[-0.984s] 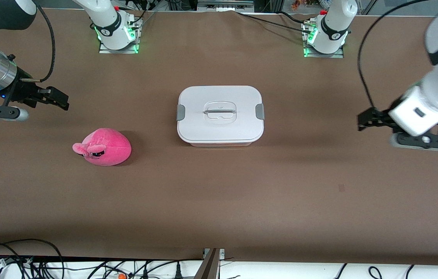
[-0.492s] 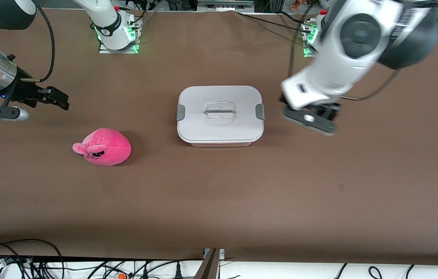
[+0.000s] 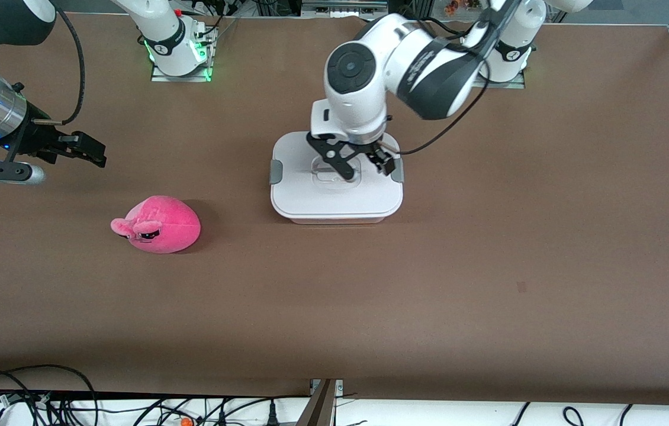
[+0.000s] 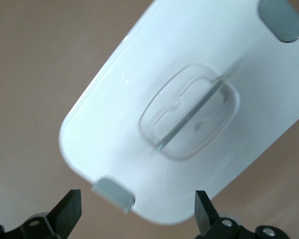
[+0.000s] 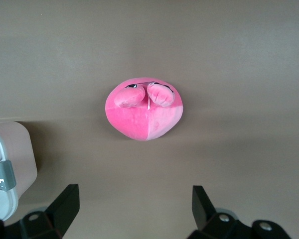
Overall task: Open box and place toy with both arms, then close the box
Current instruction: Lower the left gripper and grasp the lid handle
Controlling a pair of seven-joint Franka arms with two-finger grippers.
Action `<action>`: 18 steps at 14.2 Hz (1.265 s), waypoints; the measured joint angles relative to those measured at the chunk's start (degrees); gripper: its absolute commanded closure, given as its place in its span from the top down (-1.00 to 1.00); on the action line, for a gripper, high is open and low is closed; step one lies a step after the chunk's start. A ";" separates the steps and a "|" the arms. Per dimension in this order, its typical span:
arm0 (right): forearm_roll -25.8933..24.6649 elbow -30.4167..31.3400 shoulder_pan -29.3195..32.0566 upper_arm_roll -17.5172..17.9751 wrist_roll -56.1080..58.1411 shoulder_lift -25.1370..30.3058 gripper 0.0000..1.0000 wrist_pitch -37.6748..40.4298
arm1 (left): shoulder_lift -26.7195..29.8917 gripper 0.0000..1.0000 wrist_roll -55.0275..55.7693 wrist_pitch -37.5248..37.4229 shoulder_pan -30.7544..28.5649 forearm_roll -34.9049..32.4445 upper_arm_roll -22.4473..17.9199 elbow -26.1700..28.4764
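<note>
The white lid is wider than my open fingers. My left gripper should next pinch it by the thin bar of its clear handle (image 3: 327, 171).
The box (image 3: 317, 198) stands shut at the table's middle, its white lid with a grey clip (image 3: 276, 171) at each end and a clear recessed handle (image 3: 327, 171). My left gripper (image 3: 366, 167) hangs open and empty over the lid, above the handle and the clip at the left arm's end. The left wrist view shows the lid (image 4: 114, 114), the handle (image 4: 189, 117), both clips (image 4: 113, 191) and my left gripper (image 4: 137, 211). The pink toy (image 3: 160, 226) lies on the table toward the right arm's end, nearer the front camera than the box. My right gripper (image 3: 89, 151) is open and empty above the table near the toy (image 5: 144, 110); the right wrist view shows it (image 5: 134, 206) wide open.
The brown table (image 3: 488, 266) bears only the box and toy. The two arm bases (image 3: 177, 53) stand along the edge farthest from the front camera. Cables (image 3: 26, 390) run below the near edge. The box's corner shows in the right wrist view (image 5: 12, 154).
My left arm has swung in from the left arm's end of the table to over the box lid. The right arm, box and toy have not moved.
</note>
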State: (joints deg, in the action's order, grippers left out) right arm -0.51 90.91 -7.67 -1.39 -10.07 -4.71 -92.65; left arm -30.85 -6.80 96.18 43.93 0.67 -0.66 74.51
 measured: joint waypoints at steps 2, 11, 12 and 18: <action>0.00 0.00 0.00 0.05 0.00 0.00 1.00 0.01 | -1.64 1.00 -3.44 3.42 1.63 0.00 -0.03 0.00; -0.01 0.01 0.03 0.12 0.00 -0.42 0.99 -0.81 | -2.65 1.00 -8.98 8.79 6.68 -4.92 -0.12 1.67; -0.03 0.01 0.04 0.12 0.00 -0.51 0.99 -0.99 | -2.82 1.00 -9.88 10.33 7.03 -5.53 -0.13 2.63; -0.36 0.01 0.09 0.12 0.00 -0.90 0.99 -1.26 | -3.07 1.00 -16.09 12.75 7.05 -5.76 -0.89 6.39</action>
State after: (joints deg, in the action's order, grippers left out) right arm -0.87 90.92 -7.59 -1.28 -10.07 -5.61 -93.91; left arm -33.92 -22.89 108.93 50.97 -5.09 -1.54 80.90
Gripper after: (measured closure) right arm 0.000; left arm 0.000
